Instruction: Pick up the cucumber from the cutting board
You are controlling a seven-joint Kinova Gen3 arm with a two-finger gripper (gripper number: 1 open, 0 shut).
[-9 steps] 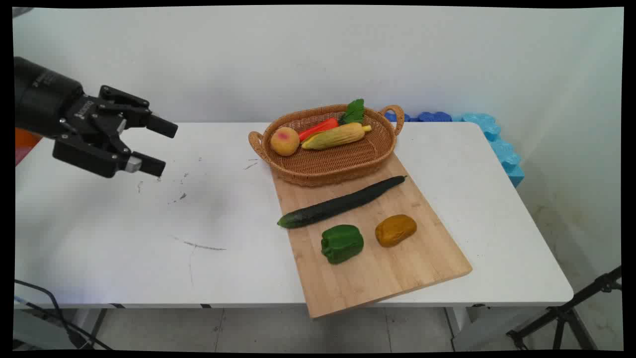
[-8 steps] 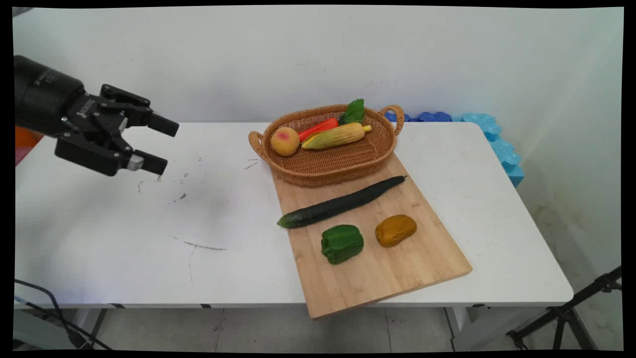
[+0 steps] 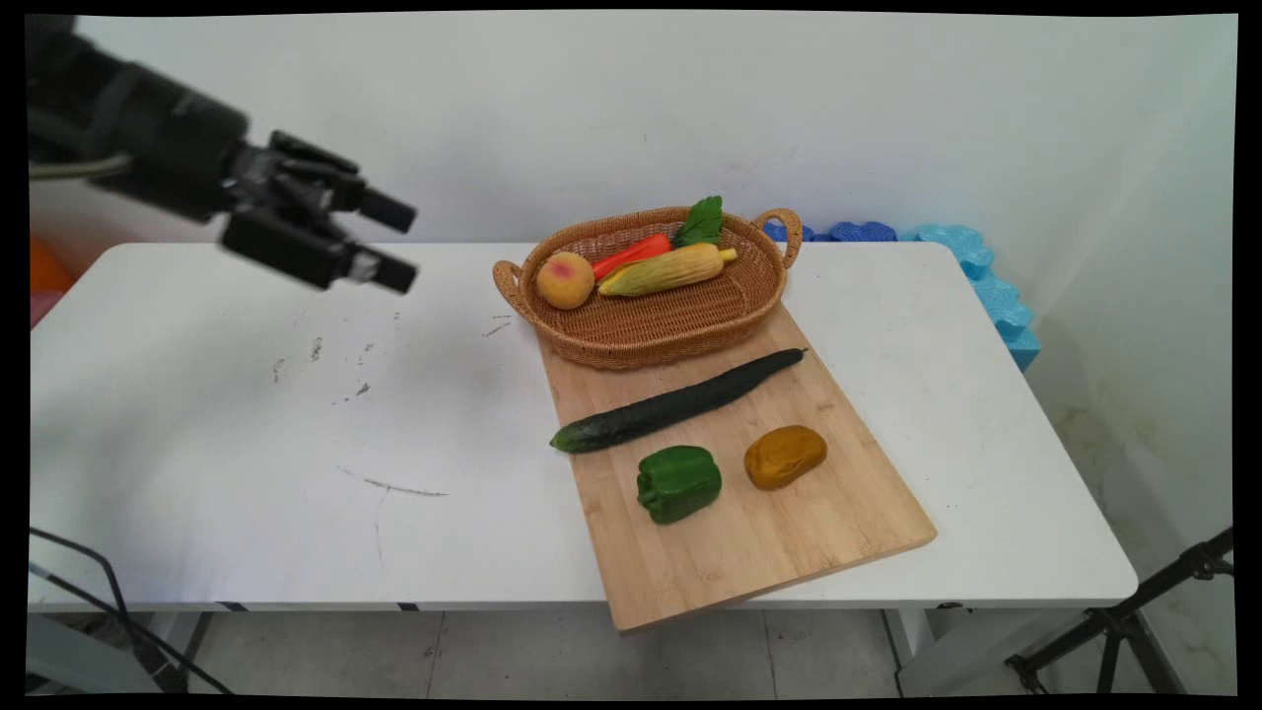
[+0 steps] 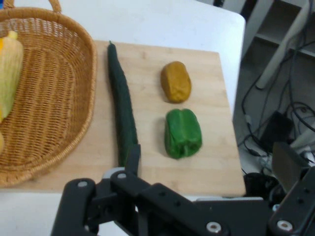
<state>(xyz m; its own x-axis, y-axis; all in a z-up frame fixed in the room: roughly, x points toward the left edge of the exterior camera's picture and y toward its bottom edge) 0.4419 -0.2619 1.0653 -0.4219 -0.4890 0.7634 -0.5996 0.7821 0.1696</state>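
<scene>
The long cucumber needs to go into the wicker basket [image 3: 661,333], so my gripper should next grab the cucumber by its thicker half [image 3: 630,421] to lift it in.
My black gripper [image 3: 402,245] hangs open and empty in the air over the table's back left, its fingers pointing right toward a wicker basket [image 3: 661,333]. The basket holds a peach [image 3: 565,279], a corn cob [image 3: 670,270], a red vegetable [image 3: 631,254] and a green leaf [image 3: 702,222]. It stands on the far end of a wooden cutting board [image 3: 749,552]. On the board lie a long dark cucumber [image 3: 675,401], a green pepper [image 3: 678,481] and a brown-yellow potato [image 3: 785,456]. The hand view looks past the open gripper [image 4: 209,164] at the cucumber [image 4: 122,105], pepper [image 4: 182,133], potato [image 4: 175,81] and basket [image 4: 54,98].
Blue foam blocks [image 3: 971,261] line the table's far right corner. A black tripod leg [image 3: 1134,611] stands on the floor at the lower right. Cables hang at the lower left below the table edge. Dark scuff marks [image 3: 389,485] streak the white table [image 3: 197,444].
The gripper has risen and moved right toward the basket, still open. Nothing on the board or in the basket has moved.
</scene>
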